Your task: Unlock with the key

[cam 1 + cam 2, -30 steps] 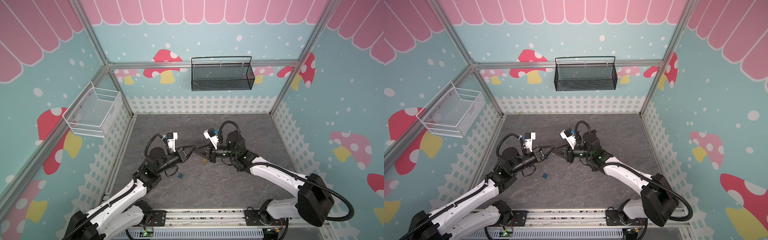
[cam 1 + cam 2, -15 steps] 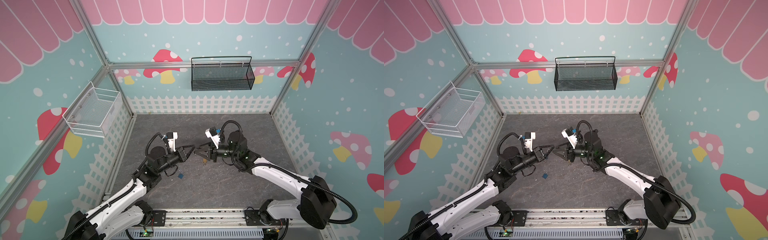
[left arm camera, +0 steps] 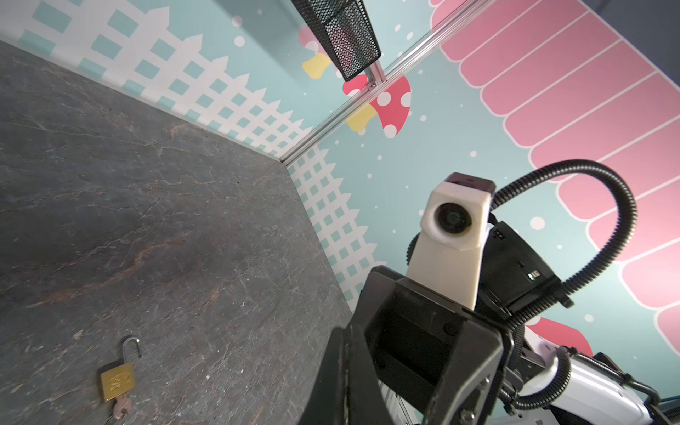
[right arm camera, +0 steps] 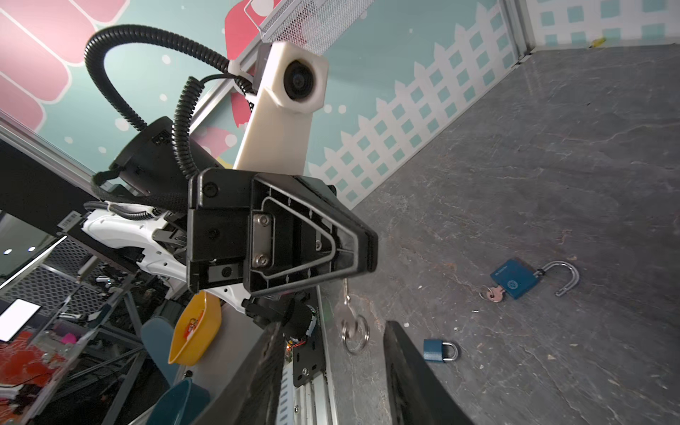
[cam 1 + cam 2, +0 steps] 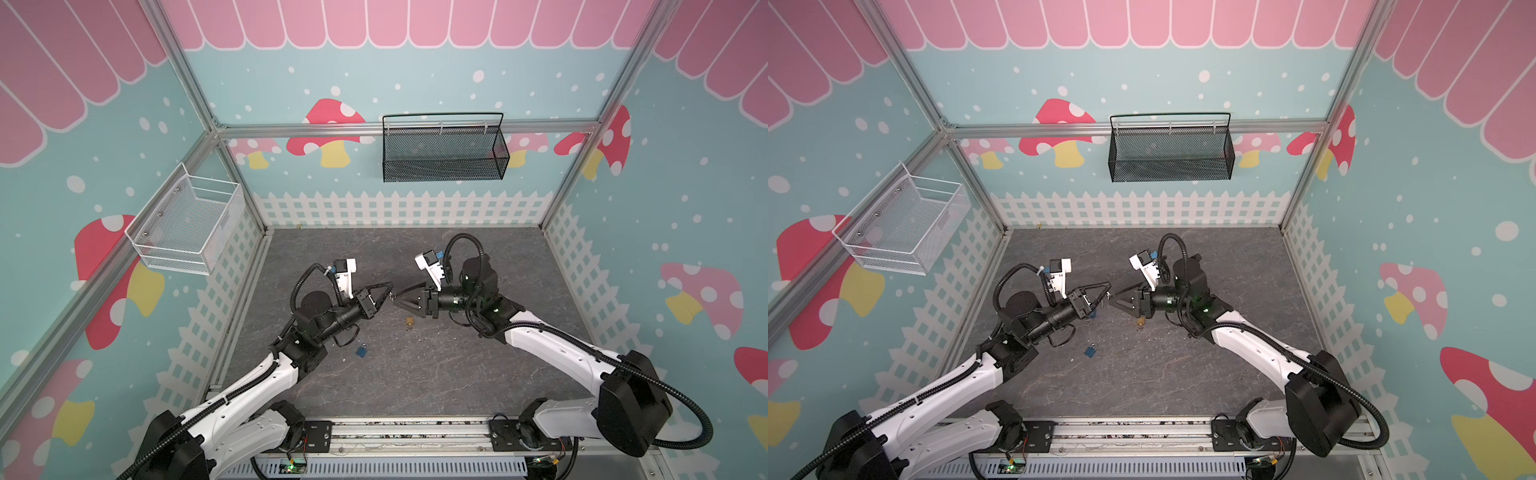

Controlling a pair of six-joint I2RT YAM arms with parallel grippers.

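Observation:
The small silver key (image 5: 392,296) should be grabbed next by its key-ring end with my right gripper, so its blade stays free to go in and unlock.
My left gripper (image 5: 388,296) is shut on a small silver key (image 4: 346,294), and its key rings (image 4: 355,333) dangle below the fingertips. Tip to tip with it, my right gripper (image 5: 399,298) stands open and empty; in the right wrist view the key rings hang just beyond its spread fingers (image 4: 393,342). A brass padlock (image 5: 410,322) lies on the floor below the right gripper. In the left wrist view the brass padlock (image 3: 117,381) has its shackle swung open and a key in its base. The left gripper (image 3: 346,333) shows its pads pressed together.
A blue padlock (image 5: 362,351) lies on the floor in front of the left arm. The right wrist view shows a larger blue padlock (image 4: 515,282), open with a key in it, and a small closed one (image 4: 439,351). Mesh baskets (image 5: 444,151) (image 5: 187,226) hang on the walls.
My right gripper has opened and drawn back slightly to the right from the left gripper's tip. The left gripper stays shut and has moved slightly towards the back. The brass padlock has not moved.

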